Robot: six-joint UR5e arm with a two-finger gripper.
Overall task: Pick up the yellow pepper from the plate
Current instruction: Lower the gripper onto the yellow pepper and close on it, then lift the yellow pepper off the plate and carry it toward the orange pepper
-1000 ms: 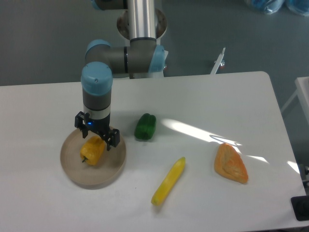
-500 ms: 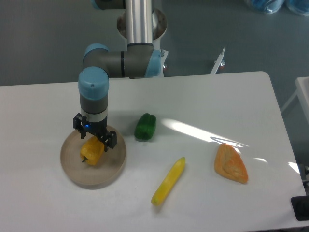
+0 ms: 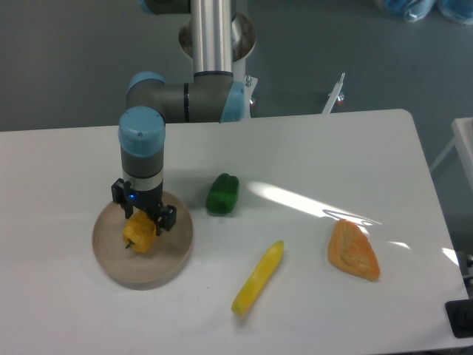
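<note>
My gripper should pick up the yellow pepper from the plate next. It needs to grab the pepper by its rounded end (image 3: 143, 220) opposite the dark stem.
The yellow pepper (image 3: 138, 235) lies near the middle of the round tan plate (image 3: 174, 257), its dark stem pointing toward the front left. My gripper (image 3: 143, 212) hangs straight down over the pepper's far end. Its black fingers stand apart on either side of the pepper's top, so it is open. The fingers hide the pepper's upper edge, and I cannot tell whether they touch it.
A green pepper (image 3: 222, 194) lies on the white table to the right of the plate. A long slim yellow piece (image 3: 258, 277) lies toward the front middle, and an orange wedge (image 3: 353, 249) is at the right. The table's front edge is well below the plate, out of view there.
The gripper has shifted a little to the left and come down closer over the yellow pepper. The pepper and the plate have not moved.
</note>
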